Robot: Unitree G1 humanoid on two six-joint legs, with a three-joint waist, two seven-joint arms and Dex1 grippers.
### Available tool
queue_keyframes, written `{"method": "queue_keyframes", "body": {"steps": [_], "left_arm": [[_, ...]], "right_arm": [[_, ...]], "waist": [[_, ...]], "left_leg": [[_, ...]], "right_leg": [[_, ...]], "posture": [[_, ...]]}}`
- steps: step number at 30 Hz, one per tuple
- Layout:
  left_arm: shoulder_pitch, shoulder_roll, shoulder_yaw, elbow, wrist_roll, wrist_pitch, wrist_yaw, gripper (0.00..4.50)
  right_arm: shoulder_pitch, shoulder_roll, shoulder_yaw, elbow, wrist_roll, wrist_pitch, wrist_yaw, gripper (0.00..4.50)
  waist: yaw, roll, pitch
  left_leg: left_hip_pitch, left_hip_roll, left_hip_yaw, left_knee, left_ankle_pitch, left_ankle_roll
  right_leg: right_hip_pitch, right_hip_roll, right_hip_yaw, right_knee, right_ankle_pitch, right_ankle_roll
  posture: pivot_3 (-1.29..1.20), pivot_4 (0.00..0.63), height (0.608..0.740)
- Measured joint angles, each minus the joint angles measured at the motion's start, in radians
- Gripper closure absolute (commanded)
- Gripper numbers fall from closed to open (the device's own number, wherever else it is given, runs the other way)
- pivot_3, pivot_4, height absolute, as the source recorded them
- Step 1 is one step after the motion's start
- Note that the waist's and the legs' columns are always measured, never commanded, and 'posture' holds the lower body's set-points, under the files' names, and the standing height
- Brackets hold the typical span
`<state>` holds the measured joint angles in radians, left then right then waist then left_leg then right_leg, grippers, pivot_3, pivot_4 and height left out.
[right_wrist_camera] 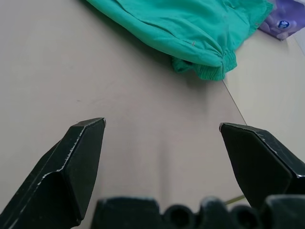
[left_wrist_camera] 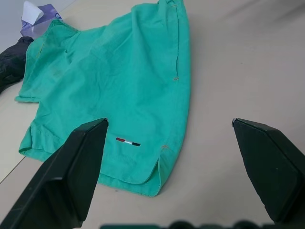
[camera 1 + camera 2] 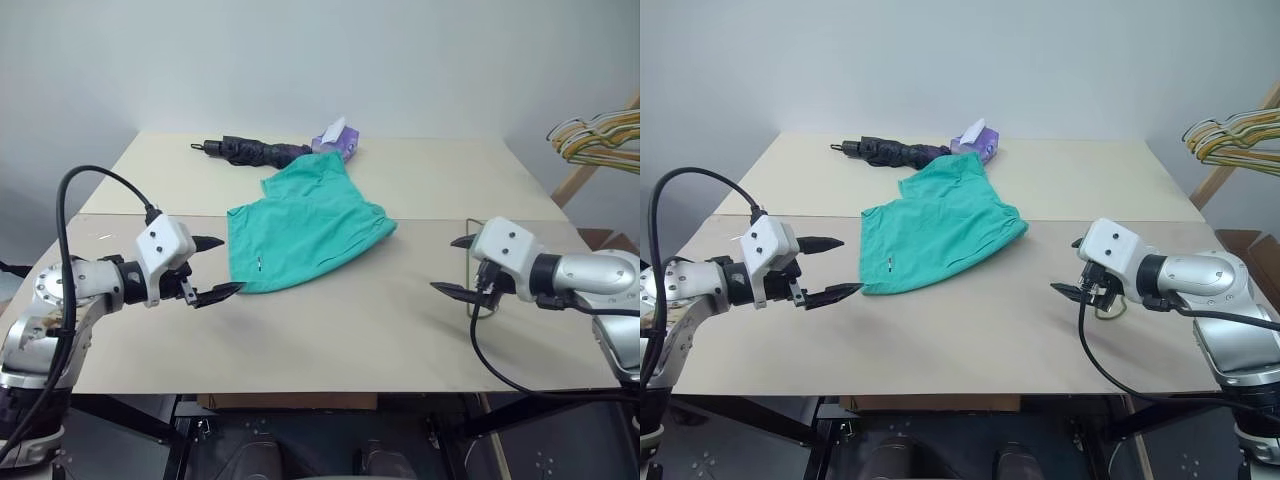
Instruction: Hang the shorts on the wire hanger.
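Note:
My left gripper will grab the shorts' loose hem corner (image 3: 241,286) at the side seam next, since the body of the shorts (image 3: 305,220) lies flat on the tabletop.
The teal-green shorts (image 3: 305,220) lie flat in the middle of the table, waistband toward the right, a small mark (image 2: 128,141) near one leg hem. My left gripper (image 3: 228,266) hovers open just left of the leg hems, apart from the cloth, with nothing between its fingers. Off to the right of the shorts, my right gripper (image 3: 443,264) is open and empty. The thin wire hanger (image 3: 469,230) lies on the table behind the right gripper, which hides most of it; a bit of its wire (image 1: 233,199) shows in the right wrist view.
A dark folded umbrella (image 3: 250,152) and a purple tissue pack (image 3: 337,140) lie at the back of the beige table (image 3: 350,340). A bunch of coloured hangers (image 3: 597,135) hangs on a wooden rack at the far right. A seam crosses the tabletop.

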<state>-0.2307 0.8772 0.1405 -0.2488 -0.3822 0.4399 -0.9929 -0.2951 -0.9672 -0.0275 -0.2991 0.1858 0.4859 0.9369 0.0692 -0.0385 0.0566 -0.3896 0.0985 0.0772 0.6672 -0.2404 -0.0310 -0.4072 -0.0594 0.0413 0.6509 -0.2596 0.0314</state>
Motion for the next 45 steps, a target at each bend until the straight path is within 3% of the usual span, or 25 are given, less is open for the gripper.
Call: {"method": "queue_keyframes", "body": {"steps": [16,27,36,44,45], "left_arm": [[-0.01,0.002,0.009,-0.002,-0.008,0.028,0.03,0.0],[-0.013,0.008,-0.131,0.076,0.106,-0.057,-0.005,0.0],[-0.171,-0.113,-0.307,0.378,0.223,-0.104,-0.042,0.0],[-0.292,-0.209,-0.354,0.677,0.306,-0.226,-0.056,0.0],[-0.311,-0.224,-0.355,0.715,0.312,-0.242,-0.053,0.29]], "right_arm": [[-0.012,0.0,0.004,0.014,-0.008,0.0,0.0,0.02],[-0.004,0.0,0.0,-0.001,-0.007,0.0,-0.019,0.02],[0.014,0.018,0.0,-0.049,-0.006,0.029,-0.059,0.02],[0.033,0.019,-0.003,-0.06,-0.005,0.046,-0.067,0.02],[0.032,0.019,-0.003,-0.064,-0.005,0.046,-0.067,0.0]], "waist": [[0.0,0.0,0.0],[-0.001,0.001,-0.001],[-0.002,0.001,-0.004],[-0.004,0.001,-0.006],[-0.002,0.002,-0.007]], "left_leg": [[0.0,0.0,0.0,0.0,0.0,0.0],[0.0,0.0,0.0,0.0,0.0,0.0],[0.0,0.0,0.0,0.001,0.0,0.0],[0.0,0.0,0.0,0.002,0.0,0.0],[0.0,0.0,-0.001,0.003,0.0,0.0]], "right_leg": [[0.0,0.0,0.0,0.0,0.0,0.0],[0.0,0.0,0.0,0.0,0.0,0.0],[0.001,0.0,0.0,0.0,0.0,0.0],[0.002,0.0,-0.001,0.0,0.0,0.0],[0.002,0.0,-0.001,0.0,0.0,0.0]], "posture": [[0.15,0.0,0.74],[0.11,0.0,0.74],[0.08,0.0,0.74],[0.07,0.0,0.74],[0.07,0.0,0.74]]}}
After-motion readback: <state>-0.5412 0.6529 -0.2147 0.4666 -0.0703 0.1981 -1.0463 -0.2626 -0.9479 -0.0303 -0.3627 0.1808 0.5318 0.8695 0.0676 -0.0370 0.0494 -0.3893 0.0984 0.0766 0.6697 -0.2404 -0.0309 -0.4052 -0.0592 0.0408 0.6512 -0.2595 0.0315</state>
